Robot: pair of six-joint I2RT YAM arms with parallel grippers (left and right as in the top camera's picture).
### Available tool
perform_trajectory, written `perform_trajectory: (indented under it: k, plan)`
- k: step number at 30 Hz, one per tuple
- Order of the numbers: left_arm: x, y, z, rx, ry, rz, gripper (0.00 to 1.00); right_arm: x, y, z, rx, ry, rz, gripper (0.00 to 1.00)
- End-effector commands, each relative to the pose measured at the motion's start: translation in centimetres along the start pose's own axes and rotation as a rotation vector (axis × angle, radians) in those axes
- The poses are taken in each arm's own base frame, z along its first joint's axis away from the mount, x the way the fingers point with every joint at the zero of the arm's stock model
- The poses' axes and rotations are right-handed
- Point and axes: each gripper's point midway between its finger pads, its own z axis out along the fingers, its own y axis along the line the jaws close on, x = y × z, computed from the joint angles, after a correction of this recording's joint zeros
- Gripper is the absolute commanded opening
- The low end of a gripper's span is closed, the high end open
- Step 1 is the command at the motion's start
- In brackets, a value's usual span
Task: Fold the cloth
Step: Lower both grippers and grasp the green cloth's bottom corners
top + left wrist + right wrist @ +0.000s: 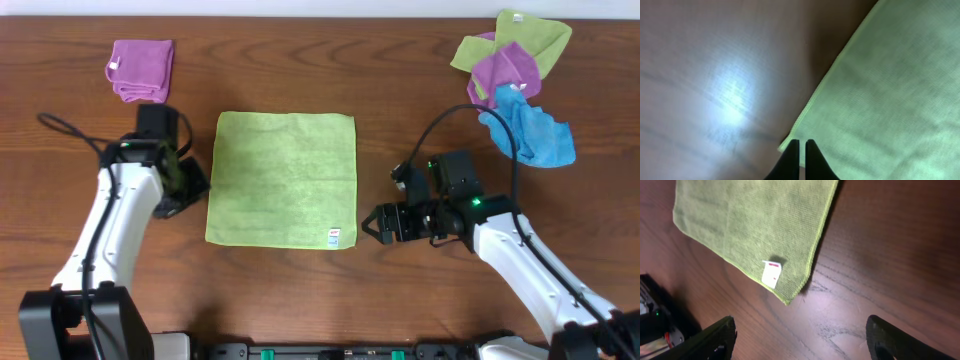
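Note:
I will next grip the cloth's corner beside the white tag with my right gripper, so that I can fold the near edge of the lime-green cloth [283, 178] over itself.
The lime-green cloth [283, 178] lies flat and spread out in the middle of the table, its white tag [335, 238] at the near right corner. My left gripper [190, 188] is at the cloth's left edge. In the left wrist view its fingers [801, 143] are almost together, with only a thin slit between them, over the cloth's edge [880, 90] near a corner; the view is blurred. My right gripper [372, 225] is wide open and empty just off the tagged corner. The right wrist view shows that corner [760, 235], its tag [771, 274] and my spread fingers [800, 340].
A folded purple cloth [141, 68] lies at the back left. A bunch of green and purple cloths [508, 55] with a bright blue one [532, 132] sits at the back right. The table is dark brown wood [420, 90].

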Motion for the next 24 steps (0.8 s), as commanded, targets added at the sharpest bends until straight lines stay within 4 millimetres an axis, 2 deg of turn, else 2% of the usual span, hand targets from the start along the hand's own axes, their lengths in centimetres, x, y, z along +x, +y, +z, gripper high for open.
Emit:
perform_trajectory:
  k: [1, 5, 7, 9, 16, 19, 24]
  plan:
    - [1.9, 0.4, 0.6, 0.051, 0.105, 0.025, 0.06, -0.6, 0.6, 0.0, -0.048, -0.019, -0.019, 0.86]
    - [3.6, 1.7, 1.9, 0.035, 0.16, 0.016, 0.18, -1.3, 0.8, -0.1, -0.052, -0.046, -0.038, 0.88]
    - [4.6, 1.6, 2.7, 0.09, 0.199, 0.021, 0.23, -1.4, 0.8, -0.1, -0.053, -0.051, -0.049, 0.89]
    - [5.5, 1.0, 3.2, 0.181, 0.239, 0.021, 0.24, -1.4, 0.8, 0.0, -0.052, -0.05, -0.056, 0.9]
    - [6.5, 2.0, 5.5, 0.278, 0.243, -0.015, 0.27, -1.2, 0.4, 1.0, -0.07, -0.031, -0.053, 0.9]
    - [6.7, 1.0, 6.5, 0.36, 0.219, -0.014, 0.28, -1.1, 0.7, 2.0, -0.119, -0.009, -0.044, 0.89]
    - [7.0, 1.3, 7.7, 0.362, 0.195, -0.037, 0.28, -0.6, -0.1, 3.1, -0.121, 0.029, -0.017, 0.87]
